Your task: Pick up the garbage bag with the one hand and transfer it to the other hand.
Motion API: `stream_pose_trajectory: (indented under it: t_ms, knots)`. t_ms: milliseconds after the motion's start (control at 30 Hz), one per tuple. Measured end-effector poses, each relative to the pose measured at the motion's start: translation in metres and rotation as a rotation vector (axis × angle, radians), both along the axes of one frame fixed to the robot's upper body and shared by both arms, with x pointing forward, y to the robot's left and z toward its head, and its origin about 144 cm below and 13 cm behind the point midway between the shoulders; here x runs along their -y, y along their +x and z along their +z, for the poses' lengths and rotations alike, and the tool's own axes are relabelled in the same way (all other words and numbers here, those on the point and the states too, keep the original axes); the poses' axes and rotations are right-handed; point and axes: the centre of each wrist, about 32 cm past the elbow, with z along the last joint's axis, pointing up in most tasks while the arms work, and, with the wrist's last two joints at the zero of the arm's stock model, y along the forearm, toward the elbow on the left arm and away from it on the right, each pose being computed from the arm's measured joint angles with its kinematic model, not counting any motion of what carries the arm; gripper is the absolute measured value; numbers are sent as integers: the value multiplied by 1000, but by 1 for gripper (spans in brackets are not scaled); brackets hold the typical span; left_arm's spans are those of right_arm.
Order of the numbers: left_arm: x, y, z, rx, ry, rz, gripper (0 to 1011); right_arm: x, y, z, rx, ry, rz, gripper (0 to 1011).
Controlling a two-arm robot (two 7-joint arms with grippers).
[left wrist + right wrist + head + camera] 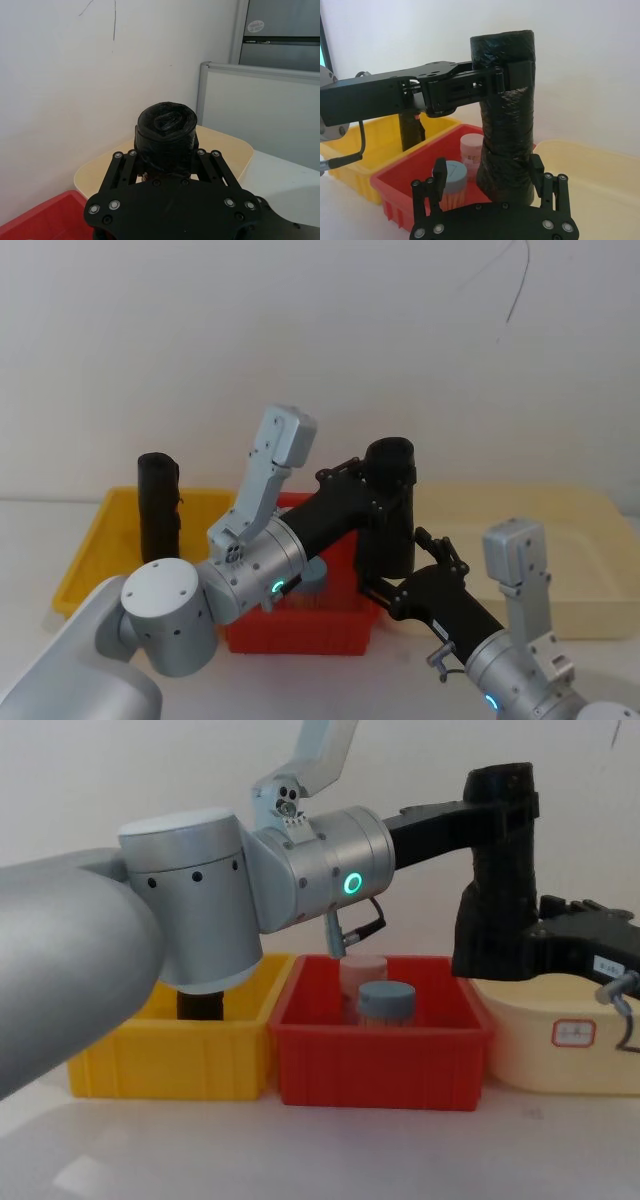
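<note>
My right gripper will next take over the garbage bag from my left gripper. It should grab the bag by its lower end (504, 180).
The garbage bag (390, 515) is a tall matt black roll held upright in the air above the right end of the red bin (380, 1065). My left gripper (512, 75) is shut on its upper part, one finger pad (520, 75) pressed flat on the wrap. From the left wrist view I look down on the roll's top (166, 122) between the finger links. My right gripper (487, 172) stands open around the roll's lower end; one finger (440, 175) is clear of it, the other (536, 170) lies at its side. In the chest view the right gripper (500, 945) covers the roll's base.
A yellow bin (170, 1065) on the left holds a slimmer black roll (158, 505). The red bin holds a blue-lidded jar (387, 1003) and a pink jar (362, 975). A cream tray (560, 1060) lies on the right. A white wall stands close behind.
</note>
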Motion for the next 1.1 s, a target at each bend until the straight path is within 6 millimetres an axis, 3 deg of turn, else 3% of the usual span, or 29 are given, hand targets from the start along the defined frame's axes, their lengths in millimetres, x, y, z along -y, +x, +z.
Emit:
stream_pose_trajectory:
  t_ms: [1100]
  knots:
    - [0,0,0,0,0,0,445,5,40,2,-31,0,4,979]
